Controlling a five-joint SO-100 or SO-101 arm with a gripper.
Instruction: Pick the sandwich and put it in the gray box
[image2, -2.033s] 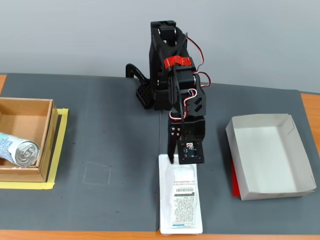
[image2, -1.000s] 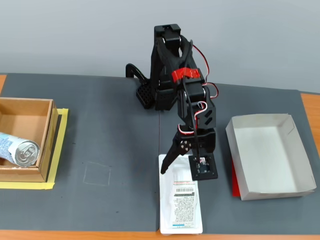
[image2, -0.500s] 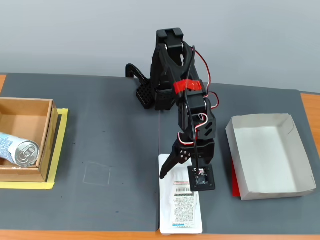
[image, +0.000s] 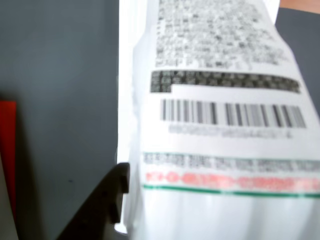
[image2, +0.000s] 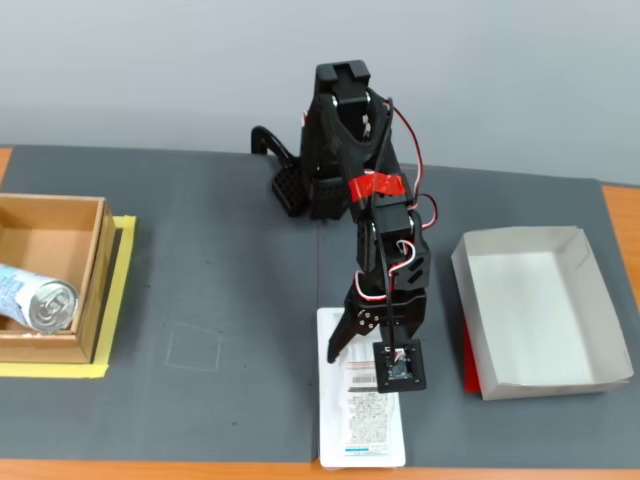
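The gripper grabs the sandwich by its plain white end (image: 220, 217) beside the green stripe (image: 225, 191) next, to put it in the gray box.
The sandwich (image2: 363, 425) is a flat white wrapped package with a barcode label. It lies on the dark mat near the front edge in the fixed view. My gripper (image2: 360, 368) hangs open over its far end, with the thin black finger (image2: 338, 343) splayed out over the package's left edge. In the wrist view the sandwich (image: 225, 115) fills the right side, blurred and very close, and one black finger (image: 106, 202) sits at its left edge. The other finger is hidden. The gray box (image2: 592, 330) stands empty to the right of the arm.
A brown cardboard box (image2: 90, 290) on yellow tape at the left edge holds a silver can (image2: 35, 300). A red sheet (image2: 467, 365) pokes out beneath the gray box's left wall. The arm's base (image2: 320, 190) stands at the back centre.
The arm has reached forward and lowered the gripper over the sandwich's far end. The thin finger has swung outward, so the jaws stand spread apart.
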